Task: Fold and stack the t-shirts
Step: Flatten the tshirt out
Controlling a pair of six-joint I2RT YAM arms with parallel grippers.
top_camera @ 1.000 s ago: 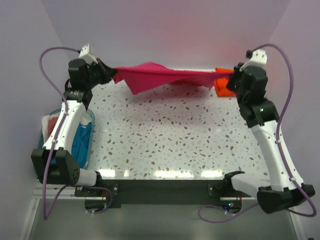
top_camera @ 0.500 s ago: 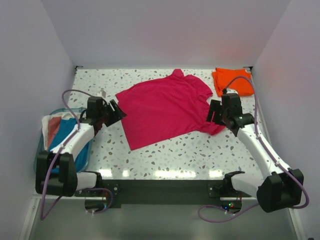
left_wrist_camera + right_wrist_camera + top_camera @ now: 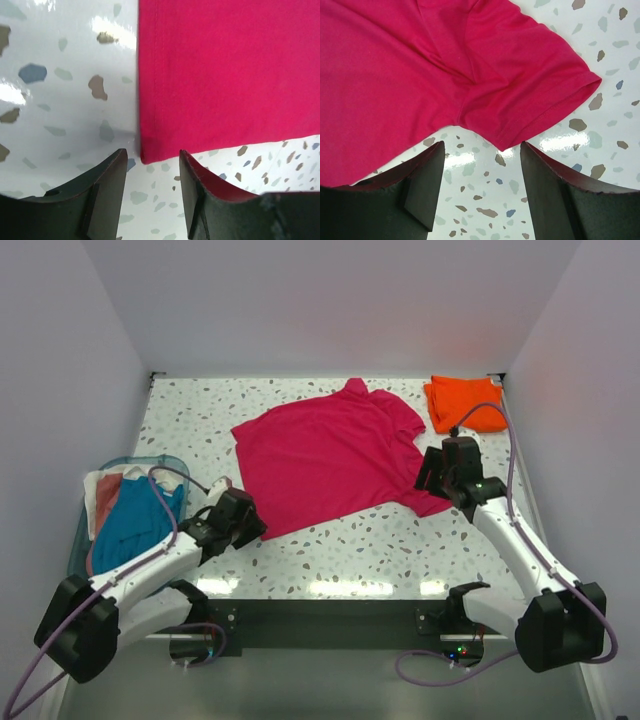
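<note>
Next, my right gripper grabs the magenta t-shirt's sleeve at its near corner (image 3: 422, 514) (image 3: 503, 145), to lift the t-shirt's near side and spread it out flatter.
The magenta t-shirt (image 3: 325, 455) lies spread flat on the middle of the speckled table. An orange t-shirt (image 3: 465, 403) sits folded at the back right corner. My left gripper (image 3: 252, 527) is open just short of the magenta shirt's near left hem corner (image 3: 145, 155). In the left wrist view that left gripper (image 3: 152, 156) has the shirt's hem corner between its open fingertips. My right gripper (image 3: 425, 475) is open beside the shirt's right sleeve. In the right wrist view the sleeve (image 3: 540, 100) ends just ahead of the right gripper (image 3: 481, 147), which holds nothing.
A clear basket (image 3: 155, 460) with blue and pale clothes stands at the left table edge, beside my left arm. Pale walls close in the table at the back and both sides.
Both grippers let go of the magenta shirt, which went from stretched in the air at the back to flat on the table. The left gripper has since moved nearer, to the hem corner.
</note>
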